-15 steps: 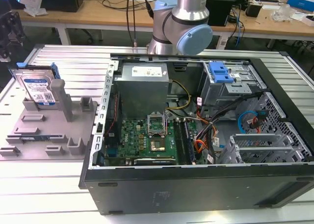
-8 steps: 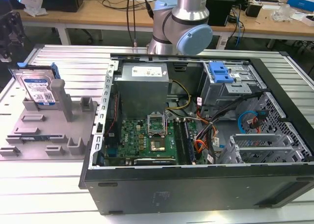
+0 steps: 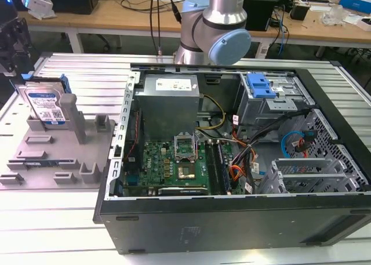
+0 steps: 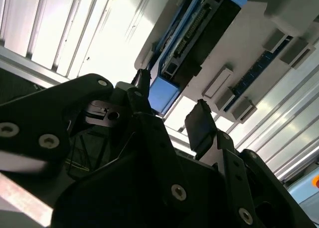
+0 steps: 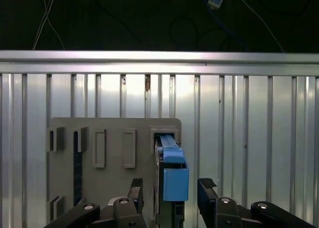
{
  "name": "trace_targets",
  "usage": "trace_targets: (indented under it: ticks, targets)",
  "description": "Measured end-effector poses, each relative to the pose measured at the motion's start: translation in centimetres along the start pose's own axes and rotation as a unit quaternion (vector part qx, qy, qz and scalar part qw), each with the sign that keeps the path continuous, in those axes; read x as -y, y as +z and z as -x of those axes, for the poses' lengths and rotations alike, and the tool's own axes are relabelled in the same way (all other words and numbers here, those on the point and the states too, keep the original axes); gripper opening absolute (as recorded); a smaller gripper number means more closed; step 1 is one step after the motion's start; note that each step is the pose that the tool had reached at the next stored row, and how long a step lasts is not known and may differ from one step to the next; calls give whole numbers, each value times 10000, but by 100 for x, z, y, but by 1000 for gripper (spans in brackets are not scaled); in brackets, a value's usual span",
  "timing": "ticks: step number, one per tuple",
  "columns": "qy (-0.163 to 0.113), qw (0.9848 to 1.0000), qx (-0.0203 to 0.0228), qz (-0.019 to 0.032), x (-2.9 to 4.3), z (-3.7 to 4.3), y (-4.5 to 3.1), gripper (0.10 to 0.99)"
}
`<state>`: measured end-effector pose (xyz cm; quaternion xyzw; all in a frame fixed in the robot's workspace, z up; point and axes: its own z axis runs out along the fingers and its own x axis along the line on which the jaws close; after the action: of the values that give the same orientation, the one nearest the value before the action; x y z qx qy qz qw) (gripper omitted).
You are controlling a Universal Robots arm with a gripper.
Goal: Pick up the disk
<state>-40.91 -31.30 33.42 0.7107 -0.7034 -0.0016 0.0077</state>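
Observation:
My gripper needs to move lower first and then close on the disk, because its fingers are above the disk's top edge and don't reach the disk's sides yet.
The disk (image 3: 45,104) stands on edge in a slot of the grey fixture (image 3: 58,155) at the exterior view's left; it is silver with a white-and-blue label and blue side rails. In the first wrist view I look down on its thin blue-railed edge (image 5: 172,175). My gripper (image 5: 171,187) is above it and open, one black fingertip (image 5: 135,187) on each side of the edge, with a gap to both. The second wrist view shows the same: the disk's blue end (image 4: 162,94) sits between the spread fingers of the gripper (image 4: 172,108), untouched.
An open computer case (image 3: 232,207) lies to the right of the fixture, with a blue drive-bay bracket (image 3: 259,85) inside. The fixture has upright posts (image 3: 72,111) next to the disk. Everything rests on a ribbed metal table (image 3: 69,218). The arm's base (image 3: 214,39) rises behind the case.

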Motion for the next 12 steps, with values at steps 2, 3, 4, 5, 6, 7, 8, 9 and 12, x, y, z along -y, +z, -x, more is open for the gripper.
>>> trace_targets:
  ticks: [2,3,4,5,6,7,8,9,12]
  targets:
    - [0,10000,0,0,1,3,20,557]
    - [-1,10000,0,0,1,3,30,557]
    - [-1,10000,0,0,1,4,39,557]
    - [-1,10000,0,0,1,4,54,557]
    - [-1,10000,0,0,1,4,62,557]
    - [-2,10000,0,0,1,4,71,557]
    - [-4,10000,0,0,1,4,84,557]
    - [-6,10000,0,0,1,5,101,557]
    - [-12,10000,0,-1,1,5,145,557]
